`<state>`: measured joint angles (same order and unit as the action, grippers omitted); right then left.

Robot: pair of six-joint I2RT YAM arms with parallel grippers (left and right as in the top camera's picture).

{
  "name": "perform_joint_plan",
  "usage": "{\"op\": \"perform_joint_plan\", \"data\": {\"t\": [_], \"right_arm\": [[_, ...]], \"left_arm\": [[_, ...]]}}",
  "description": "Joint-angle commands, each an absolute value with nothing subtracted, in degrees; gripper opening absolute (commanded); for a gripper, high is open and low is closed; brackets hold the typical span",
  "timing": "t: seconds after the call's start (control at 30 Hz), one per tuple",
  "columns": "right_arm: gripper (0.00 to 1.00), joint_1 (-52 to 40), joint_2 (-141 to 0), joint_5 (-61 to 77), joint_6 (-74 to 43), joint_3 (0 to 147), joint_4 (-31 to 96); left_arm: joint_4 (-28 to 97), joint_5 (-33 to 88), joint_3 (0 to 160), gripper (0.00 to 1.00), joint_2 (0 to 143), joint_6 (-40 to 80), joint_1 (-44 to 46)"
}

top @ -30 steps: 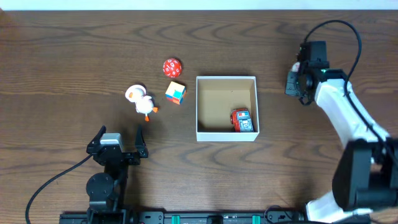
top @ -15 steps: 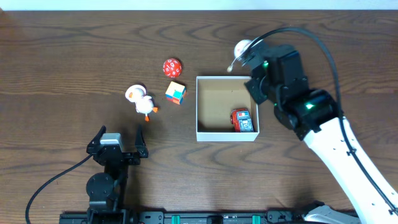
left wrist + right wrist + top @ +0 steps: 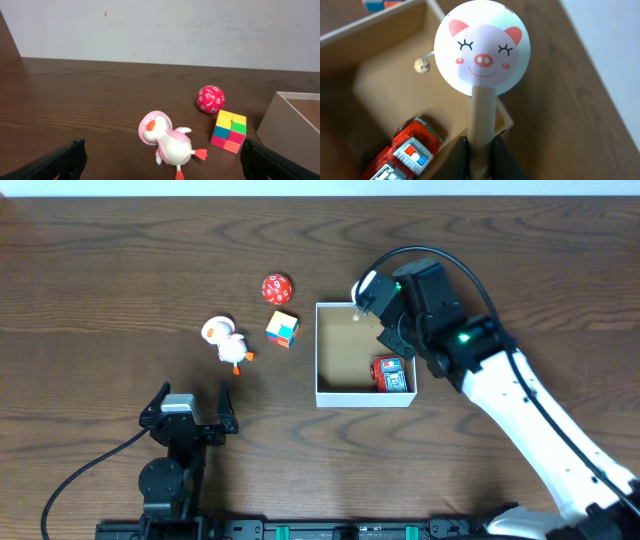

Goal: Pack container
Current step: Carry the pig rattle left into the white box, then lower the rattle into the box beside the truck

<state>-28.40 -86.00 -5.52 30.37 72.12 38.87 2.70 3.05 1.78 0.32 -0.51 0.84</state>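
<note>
The rattle drum's pig-face head sticks out past the box's far side, so it's too early to let go. My right gripper should keep holding the rattle drum and first lower it about 7 cm and move it about 1 cm back toward my base.
The container is a square white-walled box with a brown floor in the middle of the table; it also shows in the right wrist view and at the right edge of the left wrist view. A red toy truck lies in its near right corner, also seen in the right wrist view. My right gripper is shut on the wooden handle of a pig-face rattle drum and holds it over the box's far right corner. My left gripper is open and empty, near the table's front.
Left of the box lie a multicoloured cube, a red ball with white marks and a white and pink duck toy. All three show in the left wrist view: the cube, the ball, the duck.
My right arm has swung from the far right of the table leftward to the box, carrying the pig-face drum over its far right corner. The left arm has not moved.
</note>
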Motion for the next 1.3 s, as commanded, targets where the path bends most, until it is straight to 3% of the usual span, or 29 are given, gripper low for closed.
{"op": "perform_joint_plan", "data": {"t": [0.0, 0.33, 0.5, 0.8, 0.93, 1.1, 1.27], "right_arm": [[0.04, -28.9, -88.7, -4.0, 32.3, 71.4, 39.3], [0.09, -28.8, -94.9, -4.5, 36.4, 71.4, 42.7], [0.21, -28.7, -96.2, -5.8, 36.9, 71.4, 42.9], [0.21, -26.6, -96.7, -10.1, 36.9, 71.4, 42.2], [0.34, -26.2, -96.7, -10.1, 35.1, 71.4, 40.6], [0.58, -26.3, -96.7, -8.2, 33.0, 71.4, 39.4], [0.63, -26.3, -96.7, -5.5, 31.2, 71.4, 38.8]], "left_arm": [[3.6, 3.0, 0.2, 0.98, 0.2, -1.5, 0.6], [3.6, 3.0, 0.2, 0.98, 0.2, -1.5, 0.6], [3.6, 3.0, 0.2, 0.98, 0.2, -1.5, 0.6], [3.6, 3.0, 0.2, 0.98, 0.2, -1.5, 0.6], [3.6, 3.0, 0.2, 0.98, 0.2, -1.5, 0.6], [3.6, 3.0, 0.2, 0.98, 0.2, -1.5, 0.6], [3.6, 3.0, 0.2, 0.98, 0.2, -1.5, 0.6]]}}
